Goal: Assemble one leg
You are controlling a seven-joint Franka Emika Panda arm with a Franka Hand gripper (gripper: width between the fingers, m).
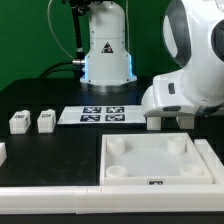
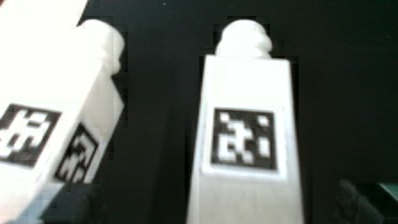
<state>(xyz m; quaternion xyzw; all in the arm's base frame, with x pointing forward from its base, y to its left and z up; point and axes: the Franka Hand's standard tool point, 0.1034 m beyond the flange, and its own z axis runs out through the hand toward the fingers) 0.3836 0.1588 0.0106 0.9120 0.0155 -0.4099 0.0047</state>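
Next, my gripper grabs the white leg by its tagged square body (image 2: 246, 182). The white leg's round peg then stays free for the tray's socket.
In the wrist view a white leg (image 2: 244, 130) with a black-and-white tag lies on the black table, with a second leg (image 2: 54, 120) close beside it. My gripper (image 2: 214, 214) is open. Its dark fingers (image 2: 370, 196) stand on either side of the middle leg's near end, not touching it. In the exterior view my gripper (image 1: 168, 121) is low over the table behind the tray, at the exterior view's right, and partly hides those two legs. Two more legs (image 1: 18, 121) (image 1: 46, 120) lie at the exterior view's left.
The large white tray-like piece (image 1: 112, 172) with round corner sockets lies in front. The marker board (image 1: 103, 115) lies in the middle of the table. A white part (image 1: 2, 152) shows at the left edge. The robot base (image 1: 106, 50) stands behind.
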